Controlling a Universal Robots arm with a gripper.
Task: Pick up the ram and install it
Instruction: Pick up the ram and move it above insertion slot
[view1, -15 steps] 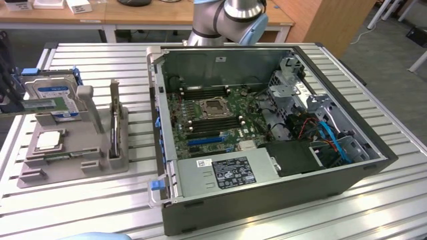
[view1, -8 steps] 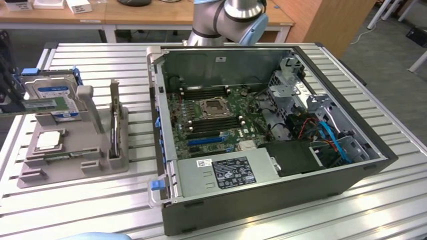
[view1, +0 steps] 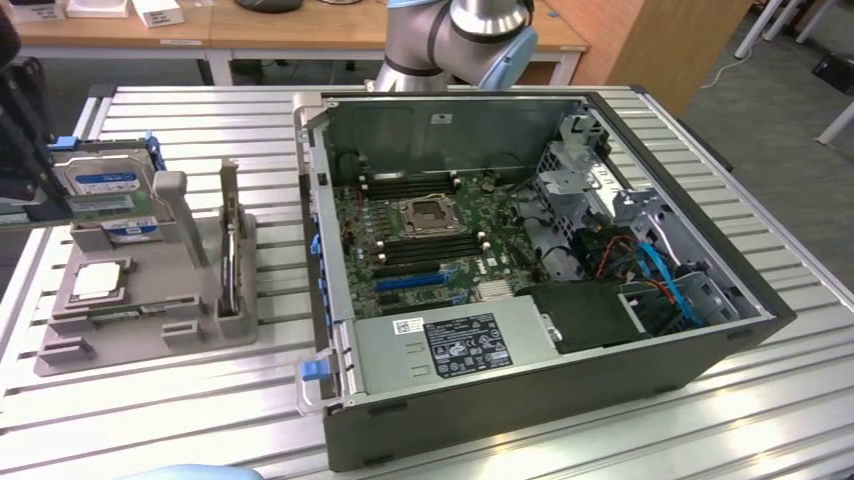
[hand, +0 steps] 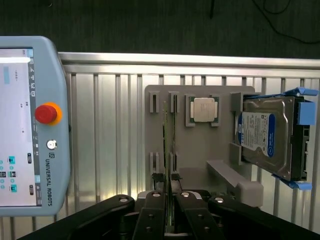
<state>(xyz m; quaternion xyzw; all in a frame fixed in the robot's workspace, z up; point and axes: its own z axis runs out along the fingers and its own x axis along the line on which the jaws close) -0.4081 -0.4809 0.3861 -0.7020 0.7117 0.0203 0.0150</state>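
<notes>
I am holding the ram with my gripper by the middle of its top edge (hand: 165, 169), so its contact edge stays free to seat in a memory slot.
The ram (view1: 230, 235) is a thin green stick held on its edge above the grey holder block (view1: 134, 340), on the exterior view's left. From the wrist view I look down on the ram's edge (hand: 165, 135), a narrow line across the grey holder block (hand: 200, 150). My gripper (hand: 170, 206) hangs above it. Its two black fingers (hand: 152, 212) are in line with the stick, closed on it with the ram held between them. The open computer case (view1: 747, 300) lies to the right, with dark memory slots (view1: 407, 185) beside the processor socket (view1: 427, 213).
The holder carries a blue-labelled hard drive (view1: 107, 182) (hand: 267, 135) and a square silver CPU chip (view1: 100, 283) (hand: 204, 109). A teach pendant (hand: 25, 125) lies on the slatted table (view1: 160, 420) beside the holder. The arm's base (view1: 467, 30) stands behind the case.
</notes>
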